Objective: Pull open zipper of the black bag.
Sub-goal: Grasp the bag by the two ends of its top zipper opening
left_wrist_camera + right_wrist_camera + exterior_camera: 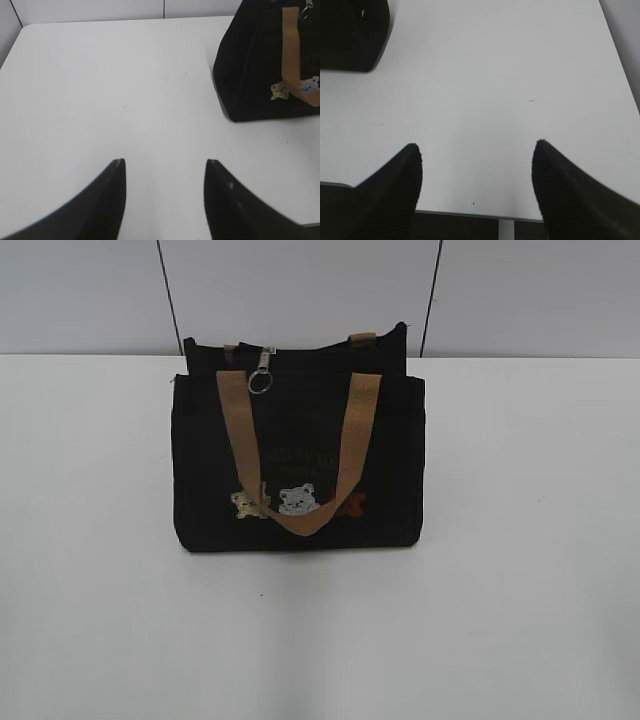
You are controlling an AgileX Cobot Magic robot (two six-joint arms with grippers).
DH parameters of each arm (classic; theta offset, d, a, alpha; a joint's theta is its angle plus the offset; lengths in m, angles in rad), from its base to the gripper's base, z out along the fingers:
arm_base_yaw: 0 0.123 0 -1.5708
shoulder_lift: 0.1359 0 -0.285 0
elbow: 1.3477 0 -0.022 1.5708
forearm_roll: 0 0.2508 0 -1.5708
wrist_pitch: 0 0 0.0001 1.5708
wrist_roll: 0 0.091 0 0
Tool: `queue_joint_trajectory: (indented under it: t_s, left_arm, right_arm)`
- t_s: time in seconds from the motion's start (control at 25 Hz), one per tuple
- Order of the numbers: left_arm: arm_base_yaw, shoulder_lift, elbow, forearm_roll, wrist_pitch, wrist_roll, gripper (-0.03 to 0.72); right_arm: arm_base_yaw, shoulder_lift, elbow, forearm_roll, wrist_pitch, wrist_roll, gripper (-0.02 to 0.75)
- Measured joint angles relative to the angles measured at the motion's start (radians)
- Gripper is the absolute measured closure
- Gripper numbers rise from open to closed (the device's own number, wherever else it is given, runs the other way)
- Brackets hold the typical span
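Note:
The left gripper reaches the black bag and grabs its side edge (179, 455) beside the cream bear next, leaving its zipper pull (262, 370) free to slide.
The black bag (300, 455) stands upright in the middle of the white table, its tan handle (300, 520) hanging down over the front with the little bears. The zipper's silver pull with its round ring (261, 375) hangs at the top edge, left of centre. In the left wrist view the black bag (260, 70) is at the upper right, well beyond my left gripper (165, 162), which is open over bare table. In the right wrist view only a corner of the black bag (352, 35) shows at the upper left. My right gripper (477, 146) is open, empty, near the table's front edge.
The white table (520, 620) runs wide on both sides of the bag and in front of it. A pale panelled wall (80, 290) rises right behind the bag. The table's front edge (470, 214) shows just below the right fingertips.

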Motion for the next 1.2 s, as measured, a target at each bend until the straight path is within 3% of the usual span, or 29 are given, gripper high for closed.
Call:
queue_joint_trajectory:
  t_s: [0.52,0.84,1.04,1.2]
  left_arm:
    - [0.000,0.000,0.000,-0.010,-0.001,0.000,0.311]
    - [0.000,0.216,-0.080,-0.167,-0.063,0.018,0.313]
    - [0.000,0.423,-0.113,-0.237,-0.190,0.137,0.313]
    - [0.000,0.570,-0.113,-0.382,-0.282,0.366,0.314]
  right_arm:
    - [0.000,0.000,0.000,0.000,0.000,0.000,0.218]
    - [0.000,0.000,0.000,0.000,0.000,0.000,0.218]
    - [0.000,0.000,0.000,0.000,0.000,0.000,0.218]
    - [0.000,0.000,0.000,0.000,0.000,0.000,0.218]
